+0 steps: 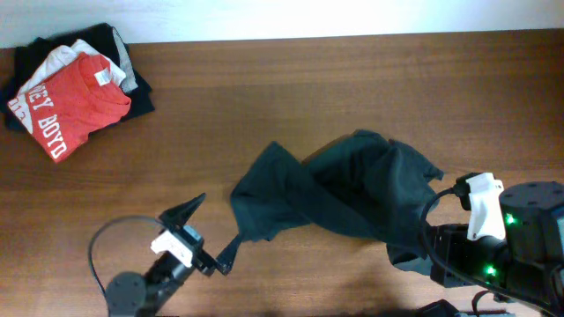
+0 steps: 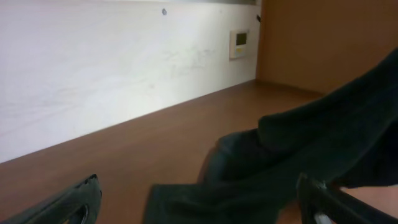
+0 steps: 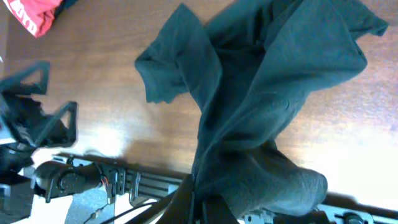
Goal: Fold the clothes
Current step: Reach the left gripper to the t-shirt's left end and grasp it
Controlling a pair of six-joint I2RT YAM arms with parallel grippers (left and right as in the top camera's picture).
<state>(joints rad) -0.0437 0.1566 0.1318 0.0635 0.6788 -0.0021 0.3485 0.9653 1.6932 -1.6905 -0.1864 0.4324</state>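
My left gripper should next grab the loose corner of the dark T-shirt, opposite the place my right gripper holds. Then the T-shirt can be stretched flat for folding.
The dark teal green T-shirt, the clothes (image 1: 352, 185), lies crumpled on the wooden table right of centre, with one sleeve spread to the left. My left gripper (image 1: 210, 233) is at the shirt's lower-left corner and stands wide open. In the left wrist view the shirt's edge (image 2: 205, 199) lies on the table between its spread fingers (image 2: 78, 200), unpinched. My right gripper (image 3: 200, 210) is shut on the clothes (image 3: 267, 93) at a bunched lower-right part, and the fabric rises from its jaws. In the overhead view that gripper is clearly visible beside the cloth.
A pile of other garments sits at the table's back left corner, topped by a red "BOYD" T-shirt (image 1: 75, 99) over grey and white pieces (image 1: 123, 66). The white wall (image 2: 93, 68) runs along the table's far edge. The right arm's body (image 1: 520, 238) fills the lower right corner.
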